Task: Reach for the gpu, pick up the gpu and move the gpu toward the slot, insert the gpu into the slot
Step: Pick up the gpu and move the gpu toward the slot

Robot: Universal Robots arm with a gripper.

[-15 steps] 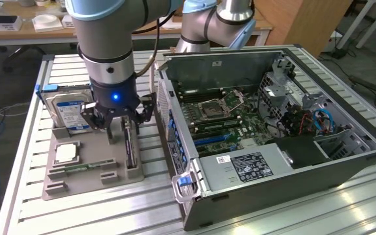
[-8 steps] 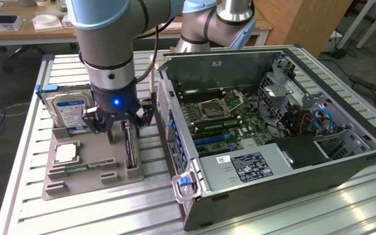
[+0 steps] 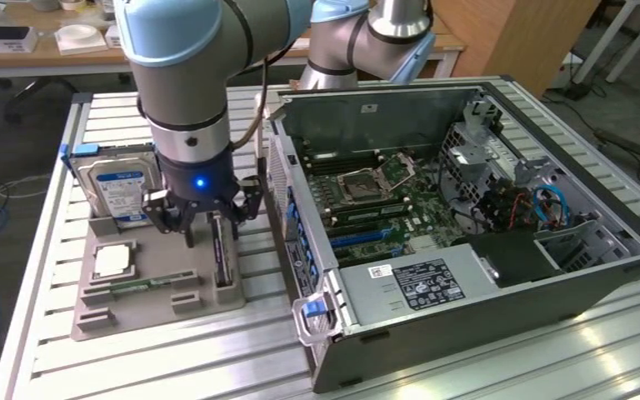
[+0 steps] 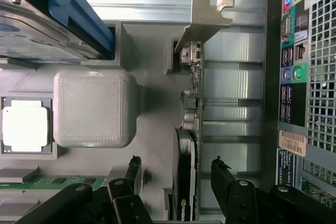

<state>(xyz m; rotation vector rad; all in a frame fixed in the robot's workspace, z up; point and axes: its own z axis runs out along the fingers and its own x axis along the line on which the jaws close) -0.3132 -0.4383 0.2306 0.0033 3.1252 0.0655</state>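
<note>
Small parts jut out beside the GPU's bracket. I'll next grip the GPU across the flat sides of its black fan end [image 3: 221, 252].
The gpu [image 4: 192, 85] stands on edge in a groove of the grey holder [image 4: 152, 124], its silver bracket [image 4: 206, 18] at one end and its black fan [image 4: 184, 182] on one face. In the exterior view the gpu [image 3: 223, 258] is a thin dark card under the wrist. My gripper [image 4: 176, 162] is open and straddles the card's fan end, one finger [image 4: 132, 167] on each side, both apart from it. Seen from outside, the gripper [image 3: 214, 218] hangs low over the holder. The blue slot [image 3: 356, 237] lies on the motherboard inside the open case.
On the same holder [image 3: 153, 315] are a blue-labelled hard drive [image 3: 120, 187], a square silver processor chip [image 3: 112, 260] and a green memory stick [image 3: 142, 285]. The open computer case [image 3: 587, 250] lies just beside the holder on the exterior view's right, its rear ports [image 4: 294, 77] close to the gpu.
</note>
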